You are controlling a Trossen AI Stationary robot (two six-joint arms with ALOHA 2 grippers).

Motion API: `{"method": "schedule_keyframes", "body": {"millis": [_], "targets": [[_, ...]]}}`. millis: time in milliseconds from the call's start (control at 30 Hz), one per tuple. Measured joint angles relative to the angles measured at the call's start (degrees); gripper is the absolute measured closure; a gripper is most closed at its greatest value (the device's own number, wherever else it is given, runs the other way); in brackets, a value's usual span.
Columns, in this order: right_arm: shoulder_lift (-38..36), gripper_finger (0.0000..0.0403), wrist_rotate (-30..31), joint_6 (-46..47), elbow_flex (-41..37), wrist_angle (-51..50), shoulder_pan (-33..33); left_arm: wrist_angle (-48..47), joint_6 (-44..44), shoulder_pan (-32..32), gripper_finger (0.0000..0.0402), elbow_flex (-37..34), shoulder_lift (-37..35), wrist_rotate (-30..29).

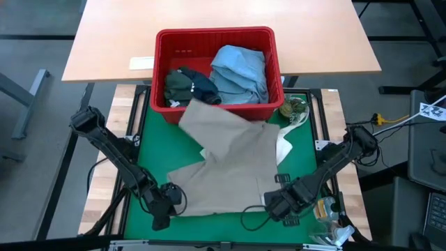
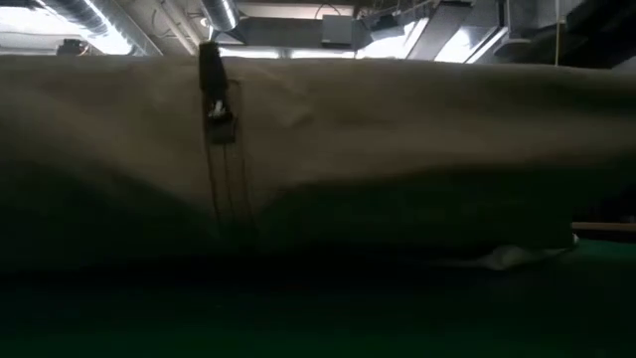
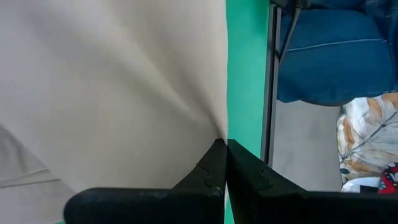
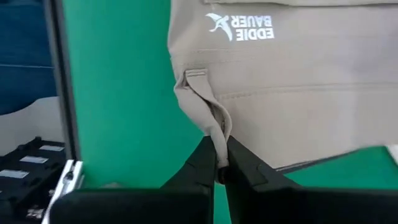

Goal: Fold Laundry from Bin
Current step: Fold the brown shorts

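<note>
My right gripper should stay closed on the garment until I pull it about 5 cm away from the red bin, because the beige garment's far end (image 1: 202, 117) leans on the bin.
A beige garment (image 1: 233, 164) with an "EDDIE BAUER" label (image 4: 239, 27) is held up by its near edge over the green mat (image 1: 150, 139). Its far end rests against the near wall of the red bin (image 1: 216, 33). The bin holds a light blue shirt (image 1: 240, 73), a dark olive-green garment (image 1: 179, 81) and a navy one (image 1: 206, 88). My left gripper (image 1: 167, 197) is shut on the beige garment's near left corner. My right gripper (image 1: 274, 201) is shut on its near right corner. In the low view the beige garment (image 2: 318, 149) fills the picture. My left gripper pinches the beige garment's side edge (image 3: 219, 129) at its near left corner, between its two fingertips. The fingers come low from the table's near side. Creases in the cloth run toward the pinch. My right gripper pinches the bunched waistband corner (image 4: 217, 127) just below a belt loop (image 4: 194, 76), between its two fingertips. The fingers come low from the table's near right. The cloth beyond the pinch is held up off the mat.
A white bag (image 1: 284, 148) sticks out from under the beige garment's right side. A small mottled green object (image 1: 294, 108) lies at the mat's far right corner. A wooden table (image 1: 223, 17) stands behind the bin. Black frame rails (image 1: 323, 132) border the mat.
</note>
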Motion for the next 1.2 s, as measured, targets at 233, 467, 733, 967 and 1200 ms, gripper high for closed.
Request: {"method": "schedule_keyframes", "body": {"millis": [233,467,733,967,1200], "targets": [[0.0,0.0385,-6.65,0.04,-0.35,4.78,1.6,3.42,0.0,-0.68,0.0401,0.0,3.96,0.85],[0.0,0.038,-9.13,0.04,-0.35,7.57,1.45,3.58,-5.94,-0.63,0.0397,0.0,4.52,2.91],[0.0,0.0379,-13.6,0.02,-0.35,7.6,1.45,3.56,-10.38,-0.63,0.0325,0.0,4.52,2.37],[0.0,0.0375,-14.74,0.02,-0.35,7.64,1.45,3.32,-8.48,-0.09,0.0274,0.0,4.52,-3.3],[0.0,0.0347,-13.79,0.02,-0.35,7.64,1.45,-0.72,-8.62,2.43,0.0278,0.0,4.52,-9.88]]}}
